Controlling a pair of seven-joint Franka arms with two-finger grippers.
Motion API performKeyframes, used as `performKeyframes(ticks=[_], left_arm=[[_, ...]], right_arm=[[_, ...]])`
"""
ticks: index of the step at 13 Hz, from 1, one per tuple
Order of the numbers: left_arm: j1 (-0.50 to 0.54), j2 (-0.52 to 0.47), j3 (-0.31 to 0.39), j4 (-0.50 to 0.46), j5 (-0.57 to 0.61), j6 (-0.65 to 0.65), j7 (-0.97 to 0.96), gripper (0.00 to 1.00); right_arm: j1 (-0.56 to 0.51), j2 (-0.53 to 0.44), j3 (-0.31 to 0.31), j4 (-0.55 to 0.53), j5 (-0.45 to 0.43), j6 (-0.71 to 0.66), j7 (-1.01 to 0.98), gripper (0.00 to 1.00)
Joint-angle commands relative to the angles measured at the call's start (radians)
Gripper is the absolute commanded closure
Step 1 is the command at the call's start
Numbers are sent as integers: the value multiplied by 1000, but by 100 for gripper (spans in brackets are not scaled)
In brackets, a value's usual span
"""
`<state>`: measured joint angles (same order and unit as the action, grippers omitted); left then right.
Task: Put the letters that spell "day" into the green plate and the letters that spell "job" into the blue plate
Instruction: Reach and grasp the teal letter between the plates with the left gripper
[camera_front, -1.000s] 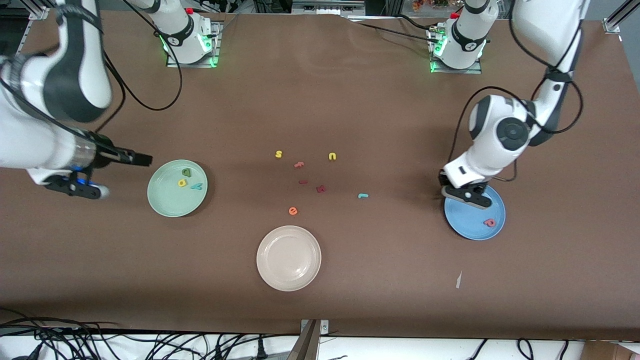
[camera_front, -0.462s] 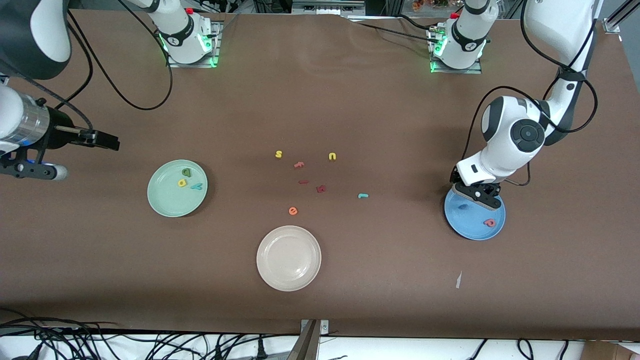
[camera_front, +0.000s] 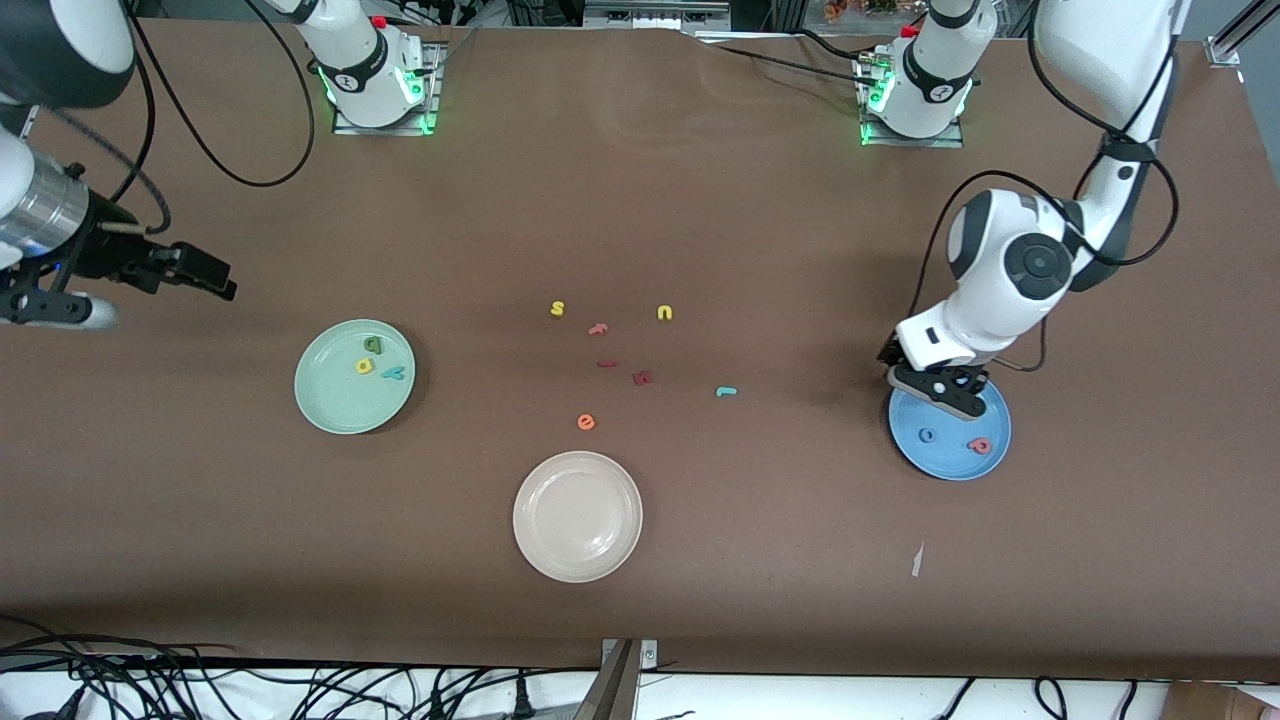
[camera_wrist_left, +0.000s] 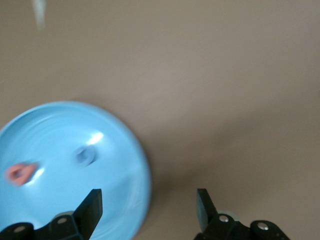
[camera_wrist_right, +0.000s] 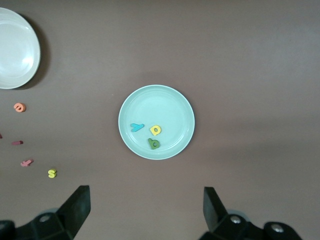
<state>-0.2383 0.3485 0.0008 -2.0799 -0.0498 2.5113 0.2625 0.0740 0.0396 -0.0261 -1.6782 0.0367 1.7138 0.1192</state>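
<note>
The robot's left gripper should next grab the teal "j" by its straight stem (camera_front: 726, 391), to spell "job" in the blue plate.
The green plate (camera_front: 335, 400) holds a dark green letter (camera_front: 372, 344), a yellow one (camera_front: 365, 366) and a teal "y" (camera_front: 394, 373). On the blue plate (camera_front: 955, 462) lie a blue "o" (camera_front: 927, 435) and a salmon "b" shape (camera_front: 979, 446). The teal "j" (camera_front: 726, 392) lies on the bare table between the plates. My left gripper (camera_front: 938, 388) hovers open over the blue plate's (camera_wrist_left: 60, 130) edge, nothing between its fingers; the "o" (camera_wrist_left: 85, 156) rests below. My right gripper (camera_front: 205, 274) hangs open and empty, high over its end of the table, looking down on the green plate (camera_wrist_right: 165, 107).
A cream-white plate (camera_front: 577, 515) sits nearer the front camera at the table's middle. Loose letters lie beside the "j": a yellow "s" (camera_front: 557, 309), yellow "u" (camera_front: 664, 313), orange "e" (camera_front: 586, 422) and dark red pieces (camera_front: 642, 377). A white scrap (camera_front: 917, 560) lies near the blue plate.
My left gripper has opened and the blue "o" now lies on the blue plate. The right arm has drawn back from the green plate toward its end of the table.
</note>
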Motion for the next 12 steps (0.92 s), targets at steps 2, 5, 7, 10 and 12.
performKeyframes(ticks=[2, 5, 7, 10, 12], left_arm=[[-160, 114, 10, 119, -131, -3, -64, 16], [-271, 190, 10, 165, -119, 41, -69, 16], [-299, 243, 10, 211, -121, 69, -63, 16], [-345, 293, 16, 247, -119, 72, -68, 16], [-346, 303, 19, 250, -117, 84, -62, 16]], right_arm=[[-19, -26, 11, 30, -11, -84, -12, 0], [-29, -26, 8, 49, -23, -95, -3, 0], [-39, -26, 12, 41, -17, -98, -3, 0], [-31, -26, 14, 46, -21, -102, 5, 0], [-31, -27, 12, 46, -26, -105, -4, 0]])
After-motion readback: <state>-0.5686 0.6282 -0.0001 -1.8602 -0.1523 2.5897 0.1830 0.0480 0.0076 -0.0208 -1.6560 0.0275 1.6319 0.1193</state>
